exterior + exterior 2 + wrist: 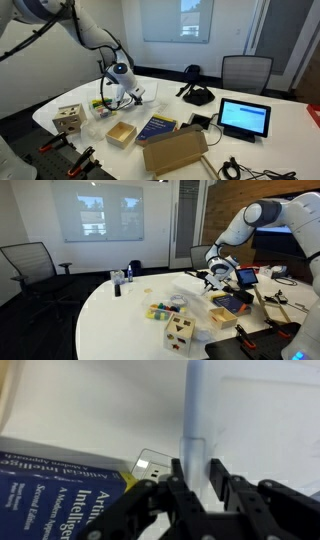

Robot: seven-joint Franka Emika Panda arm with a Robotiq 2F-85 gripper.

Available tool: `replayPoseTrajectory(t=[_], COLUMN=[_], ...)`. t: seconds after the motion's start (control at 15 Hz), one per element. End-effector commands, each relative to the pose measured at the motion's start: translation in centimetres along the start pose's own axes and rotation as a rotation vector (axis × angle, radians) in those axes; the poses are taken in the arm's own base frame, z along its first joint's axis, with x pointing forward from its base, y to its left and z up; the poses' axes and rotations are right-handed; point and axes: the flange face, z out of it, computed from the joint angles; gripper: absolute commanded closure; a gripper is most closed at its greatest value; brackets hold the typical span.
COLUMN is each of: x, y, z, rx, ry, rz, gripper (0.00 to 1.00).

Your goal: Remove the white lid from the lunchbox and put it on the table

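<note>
My gripper lowers the white lid before it releases it, since the lid hangs above the open table and would drop if I opened now.
My gripper point(196, 472) is shut on the white lid point(195, 410), which shows edge-on as a pale vertical strip between the fingers in the wrist view. In both exterior views the gripper point(130, 95) point(214, 275) hangs low over the white table point(280, 140), with the lid point(137, 96) a large flat white panel at the fingertips. The lunchbox point(102, 108), a shallow translucent container, sits on the table just beside the gripper and apart from the lid. Whether the lid touches the table I cannot tell.
A blue book point(157, 126) point(60, 490) lies close by, with a small pale device point(150, 464) at its corner. Also on the table are a brown cardboard tray point(121, 133), a wooden cube box point(68, 119), a cardboard box point(175, 150), a tablet point(245, 118) and a black object point(197, 95).
</note>
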Motion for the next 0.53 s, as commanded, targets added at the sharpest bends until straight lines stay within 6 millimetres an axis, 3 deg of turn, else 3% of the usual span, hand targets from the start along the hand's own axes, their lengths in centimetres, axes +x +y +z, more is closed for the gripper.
replayPoseTrajectory(t=[0.0,0.33,0.4,0.47], x=[-0.9,-2.1,-1.8,-1.5], y=[1.1,3.8,3.8,3.6], z=[3.6,6.3,6.2,5.8], rx=[-0.044,-0.096,-0.092,-0.086], ry=[0.003,-0.029,-0.033,-0.030], rz=[0.036,0.077,0.091,0.102], gripper=[0.92,0.92,0.42,0.41])
